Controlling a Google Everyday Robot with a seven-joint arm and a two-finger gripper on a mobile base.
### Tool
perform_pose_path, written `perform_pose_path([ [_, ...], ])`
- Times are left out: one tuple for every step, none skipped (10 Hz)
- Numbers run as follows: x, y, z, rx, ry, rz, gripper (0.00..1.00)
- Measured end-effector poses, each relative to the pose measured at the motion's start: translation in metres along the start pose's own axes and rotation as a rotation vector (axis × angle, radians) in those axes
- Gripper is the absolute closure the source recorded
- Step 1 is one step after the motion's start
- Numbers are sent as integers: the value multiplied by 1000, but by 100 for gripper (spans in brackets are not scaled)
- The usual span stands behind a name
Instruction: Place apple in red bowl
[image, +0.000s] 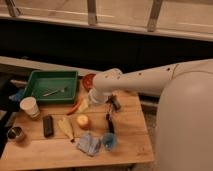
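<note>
I should grab the apple by its round body (84, 122) next, so that I can place it in the red bowl (88, 80).
The apple (82, 121), small and yellow-orange, lies on the wooden table (130, 150) near its middle, free of any grip. At the table's back edge sits the red bowl (88, 80), partly covered by my white arm. My gripper (93, 100) hangs at the arm's end just in front of the bowl, above and slightly right of the apple. It is open and holds nothing. Its tips are mostly hidden under the wrist.
A green tray (35, 92) holding a utensil stands at the back left. Around the apple lie a red-orange chili (75, 106), a banana (66, 128), a blue cloth (90, 144), a blue cup (110, 141), a white cup (29, 106) and dark small items (114, 102).
</note>
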Motion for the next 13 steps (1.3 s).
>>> perform_pose_path([
  [-6, 12, 14, -20, 13, -18, 25],
  [-8, 16, 22, -30, 23, -25, 25],
  [-8, 17, 30, -38, 36, -29, 25],
  [-8, 17, 39, -47, 49, -29, 25],
  [-6, 19, 48, -58, 69, -31, 25],
  [-4, 20, 54, -65, 84, -30, 25],
  [1, 18, 67, -73, 112, -25, 25],
  [7, 17, 80, -81, 138, -20, 25],
  [11, 18, 88, -88, 153, -18, 25],
  [14, 18, 92, -90, 172, -15, 25],
  [19, 17, 97, -83, 199, -15, 32],
  [21, 18, 100, -76, 214, -18, 40],
  [22, 20, 100, -68, 221, -22, 48],
])
